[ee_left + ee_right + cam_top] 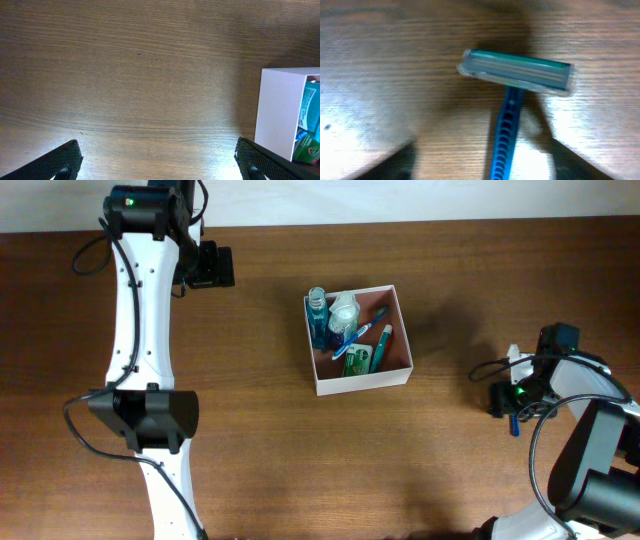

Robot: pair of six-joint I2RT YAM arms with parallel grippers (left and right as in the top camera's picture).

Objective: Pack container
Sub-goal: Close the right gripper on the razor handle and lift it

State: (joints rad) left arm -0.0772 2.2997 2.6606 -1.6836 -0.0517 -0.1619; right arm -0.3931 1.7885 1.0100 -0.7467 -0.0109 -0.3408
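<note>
The robot's right gripper should close on the razor [517, 72] now, as both fingers meet their shadows on the tabletop, on either side of the razor's blue handle [504, 142].
The container [365, 380], a square white box with a reddish-brown inside, sits mid-table and holds several toiletries: a blue bottle [318, 320], a white bottle [344, 310], a blue toothbrush and green tubes. Its white wall shows at the right edge of the left wrist view [280, 110]. My left gripper [222, 267] is open and empty over bare wood [156, 150], left of the container. My right gripper [505, 395] is far right, open [482, 150], low over a blue-handled razor [517, 72] that lies on the table between its fingers. The razor's handle also shows in the overhead view [512, 423].
The brown wooden table [300, 460] runs across the view. The white left arm [135, 310] stretches along the left side. Black cables [545, 440] loop by the right arm. A pale wall edges the table at the back.
</note>
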